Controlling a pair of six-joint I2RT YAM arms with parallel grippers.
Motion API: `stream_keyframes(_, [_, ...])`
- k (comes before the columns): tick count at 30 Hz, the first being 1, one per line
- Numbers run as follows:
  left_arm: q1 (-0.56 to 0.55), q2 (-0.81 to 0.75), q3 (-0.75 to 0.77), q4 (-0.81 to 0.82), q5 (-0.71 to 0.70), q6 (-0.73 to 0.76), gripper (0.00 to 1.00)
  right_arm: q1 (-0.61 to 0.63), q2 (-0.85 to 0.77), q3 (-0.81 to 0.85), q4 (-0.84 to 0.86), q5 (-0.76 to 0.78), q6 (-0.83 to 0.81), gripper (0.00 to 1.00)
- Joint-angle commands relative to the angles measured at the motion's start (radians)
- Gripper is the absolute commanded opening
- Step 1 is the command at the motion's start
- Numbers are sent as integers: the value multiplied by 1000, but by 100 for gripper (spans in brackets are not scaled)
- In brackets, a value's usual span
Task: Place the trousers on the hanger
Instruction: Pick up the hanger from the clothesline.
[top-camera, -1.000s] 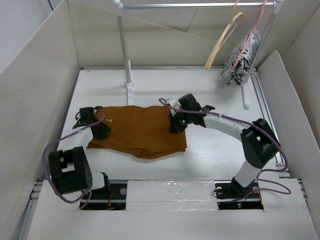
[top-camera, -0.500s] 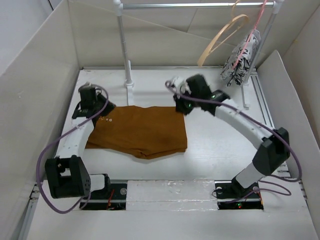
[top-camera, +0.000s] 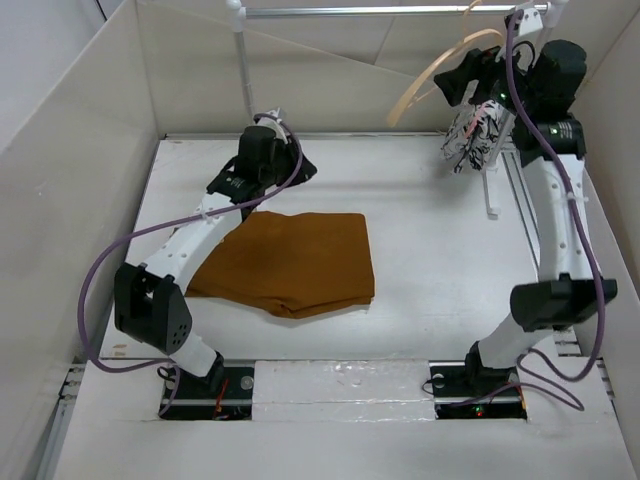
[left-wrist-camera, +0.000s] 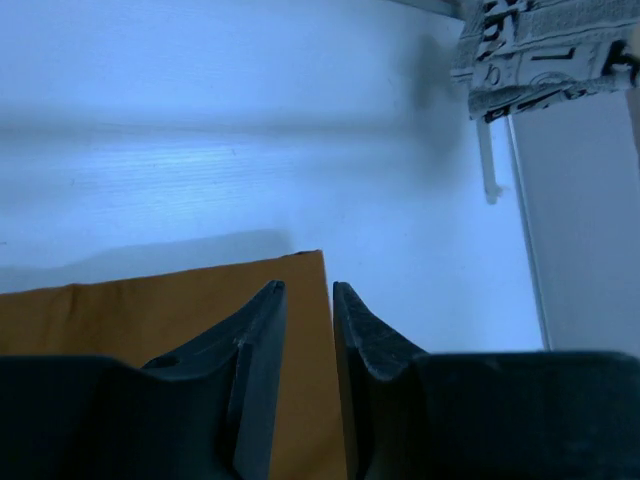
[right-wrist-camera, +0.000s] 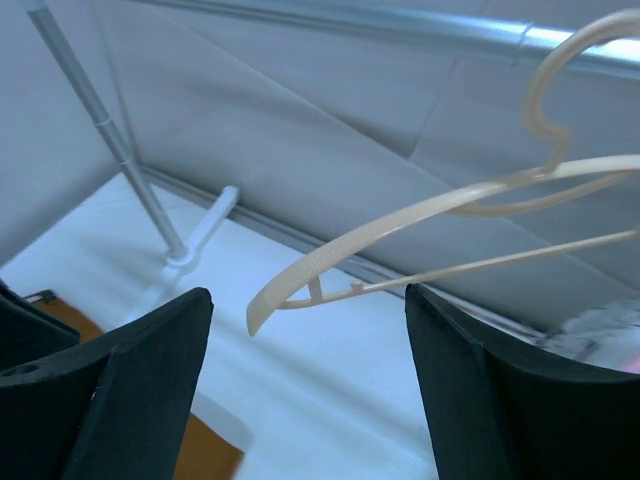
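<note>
I should next use my right gripper to grab the tan hanger's arm near its tip (top-camera: 408, 97) (right-wrist-camera: 306, 271), so the hook stays free to unhook and hand over to my left gripper.
The rust-brown trousers (top-camera: 290, 262) lie folded flat on the white table, and their far corner shows under my left fingers (left-wrist-camera: 150, 310). My left gripper (top-camera: 303, 168) (left-wrist-camera: 305, 288) hovers above that far edge, its jaws a narrow gap apart with nothing between them. The tan hanger (top-camera: 415, 88) (right-wrist-camera: 400, 222) hangs by its hook from the rail at the back right. My right gripper (top-camera: 462, 82) (right-wrist-camera: 308, 295) is raised beside it and open wide. The hanger's lower arm tip sits just ahead of the fingers, untouched.
A metal rail (top-camera: 400, 10) on a white pole (top-camera: 245, 90) spans the back. A black-and-white patterned cloth (top-camera: 480, 135) (left-wrist-camera: 540, 50) hangs on a pink hanger to the right of the tan one. Tall board walls (top-camera: 70, 150) enclose the table.
Both grippers left the trousers. The left arm swung to the far edge and its jaws parted slightly. The right arm rose to the hanger and opened wide. The hanger has swung a little.
</note>
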Motion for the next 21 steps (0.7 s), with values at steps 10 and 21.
stream_keyframes(10, [6,-46,-183,34,58,20,28,2,271,32,446,-219,450,85])
stream_keyframes(21, [-4,-57,-182,26,73,18,33,41,289,-8,573,-195,510,7])
